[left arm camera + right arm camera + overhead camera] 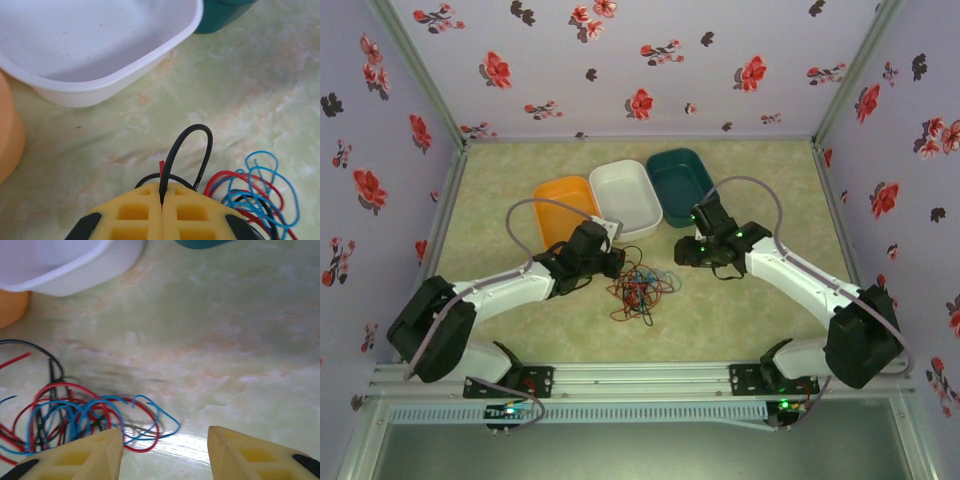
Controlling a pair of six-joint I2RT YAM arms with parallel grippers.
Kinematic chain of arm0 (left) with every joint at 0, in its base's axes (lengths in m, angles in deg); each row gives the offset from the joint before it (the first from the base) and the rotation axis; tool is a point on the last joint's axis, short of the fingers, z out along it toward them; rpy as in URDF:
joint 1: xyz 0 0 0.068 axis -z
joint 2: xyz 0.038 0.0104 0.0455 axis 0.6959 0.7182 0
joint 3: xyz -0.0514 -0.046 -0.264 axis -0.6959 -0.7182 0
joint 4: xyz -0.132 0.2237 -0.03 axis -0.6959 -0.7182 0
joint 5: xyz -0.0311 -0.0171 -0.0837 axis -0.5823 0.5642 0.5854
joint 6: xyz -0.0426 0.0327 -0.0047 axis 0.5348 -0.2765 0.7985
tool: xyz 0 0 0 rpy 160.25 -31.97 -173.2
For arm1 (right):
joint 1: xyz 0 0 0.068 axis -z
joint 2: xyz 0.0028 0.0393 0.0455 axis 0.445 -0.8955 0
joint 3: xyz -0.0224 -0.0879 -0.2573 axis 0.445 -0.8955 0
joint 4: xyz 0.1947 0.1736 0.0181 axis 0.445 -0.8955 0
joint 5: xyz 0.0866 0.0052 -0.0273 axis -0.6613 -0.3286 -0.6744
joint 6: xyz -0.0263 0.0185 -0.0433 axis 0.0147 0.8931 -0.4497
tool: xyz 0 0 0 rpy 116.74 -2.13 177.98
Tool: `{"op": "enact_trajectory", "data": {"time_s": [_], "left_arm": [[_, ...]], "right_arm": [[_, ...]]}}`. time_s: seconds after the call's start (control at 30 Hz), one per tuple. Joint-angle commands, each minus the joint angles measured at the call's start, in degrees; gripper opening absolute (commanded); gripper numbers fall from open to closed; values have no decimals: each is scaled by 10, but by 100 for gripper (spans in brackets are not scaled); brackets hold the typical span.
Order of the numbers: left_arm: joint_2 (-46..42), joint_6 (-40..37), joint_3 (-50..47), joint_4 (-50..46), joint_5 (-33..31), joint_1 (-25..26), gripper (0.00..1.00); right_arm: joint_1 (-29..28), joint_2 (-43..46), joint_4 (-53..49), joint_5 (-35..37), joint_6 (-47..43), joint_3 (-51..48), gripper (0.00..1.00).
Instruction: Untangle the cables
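My right gripper grabs the black cable by its raised loop (636, 249) (46, 353) next, to untangle it alone, leaving the red and blue wires free.
The cables (638, 290) lie as a small tangle of red, blue and black wires on the green table between the two arms. My left gripper (162, 200) is shut on a black cable (192, 131) that loops up out of the yellow pads, and a red wire end pokes up beside it. The remaining tangle (255, 192) lies just to its right. In the top view this gripper (610, 262) sits at the tangle's left edge. My right gripper (165, 435) is open with loops of red and blue wire showing between its fingers. The cables (75, 412) spread beside its left finger.
Three trays stand in a row behind the tangle: orange (565, 205), white (625, 195) and teal (680, 185). The white tray's rim (100, 90) is close ahead of the left gripper. Flowered walls enclose the table on three sides.
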Motion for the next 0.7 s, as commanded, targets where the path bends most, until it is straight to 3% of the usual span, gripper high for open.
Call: {"op": "enact_trajectory", "data": {"time_s": [0.0,0.33,0.67], "left_arm": [[-20,-15,-11,48,56,-4,0],[-21,-32,-9,92,111,-5,0],[-3,-25,-4,117,142,-18,0]], "right_arm": [[-6,16,70,-55,-18,-4,50],[-8,-48,208,-143,-24,-25,50],[-24,-83,275,-143,-34,-60,50]]}}
